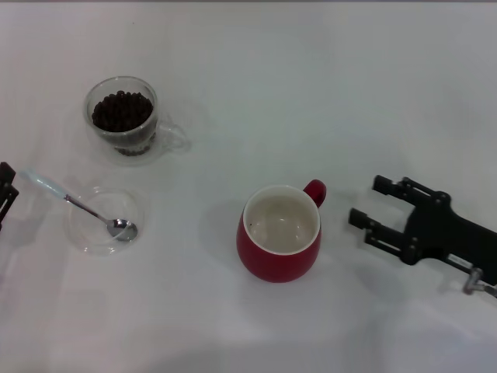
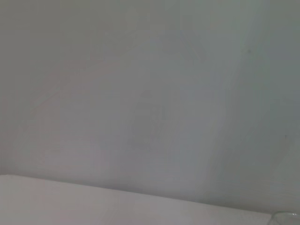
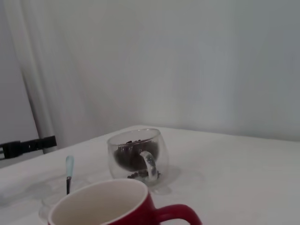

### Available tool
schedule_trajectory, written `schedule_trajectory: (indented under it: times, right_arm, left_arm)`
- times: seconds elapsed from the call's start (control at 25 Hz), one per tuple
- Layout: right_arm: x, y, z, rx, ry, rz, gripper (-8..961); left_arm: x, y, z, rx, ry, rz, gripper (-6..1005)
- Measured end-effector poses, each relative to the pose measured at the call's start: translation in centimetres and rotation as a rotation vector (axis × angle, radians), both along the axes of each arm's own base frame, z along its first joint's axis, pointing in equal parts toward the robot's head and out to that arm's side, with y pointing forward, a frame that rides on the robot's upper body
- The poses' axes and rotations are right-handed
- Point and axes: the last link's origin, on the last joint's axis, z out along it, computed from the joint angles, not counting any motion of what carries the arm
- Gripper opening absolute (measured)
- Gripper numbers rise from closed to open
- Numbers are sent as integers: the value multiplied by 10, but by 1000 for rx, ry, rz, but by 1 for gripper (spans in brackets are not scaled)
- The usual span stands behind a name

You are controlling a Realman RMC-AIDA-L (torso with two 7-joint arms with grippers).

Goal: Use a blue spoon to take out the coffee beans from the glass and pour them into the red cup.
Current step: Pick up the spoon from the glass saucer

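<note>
My left gripper's fingers stop short of the spoon's pale handle (image 1: 45, 183), so it is too early to close, and the gripper should move about 4 cm across toward the handle and about 3 cm down first.
The glass (image 1: 122, 116) stands at the far left with a heap of dark coffee beans (image 1: 121, 110) inside; the right wrist view shows the glass (image 3: 136, 154) and its coffee beans (image 3: 127, 157) too. The blue spoon (image 1: 78, 203) lies with its metal bowl in a clear saucer (image 1: 87, 235) and its pale handle pointing to the left. In the right wrist view the blue spoon (image 3: 69, 169) shows behind the red cup (image 3: 105, 206). The red cup (image 1: 279, 233) sits mid-table, white inside. My right gripper (image 1: 368, 201) rests open to the right of the cup, touching nothing. My left gripper (image 1: 6, 193) is at the left edge, near the spoon's handle.
The table is a plain white surface. A pale wall rises behind it in both wrist views. A black part of the left arm (image 3: 28, 146) shows beyond the spoon in the right wrist view.
</note>
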Motion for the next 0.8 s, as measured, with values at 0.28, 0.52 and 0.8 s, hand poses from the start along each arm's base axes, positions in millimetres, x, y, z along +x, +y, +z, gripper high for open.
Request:
schedule_trajectory:
  times: [0.28, 0.52, 0.8]
  right_arm:
    - [16, -12, 29, 185, 59, -101, 744]
    - [18, -19, 32, 291, 47, -120, 741]
    - [13, -14, 32, 296, 62, -98, 740]
  left_arm:
    - [-10, -2, 10, -22, -305, 87, 852]
    - [-20, 9, 20, -217, -664, 182, 849]
    - [-8, 36, 16, -419, -712, 194, 818]
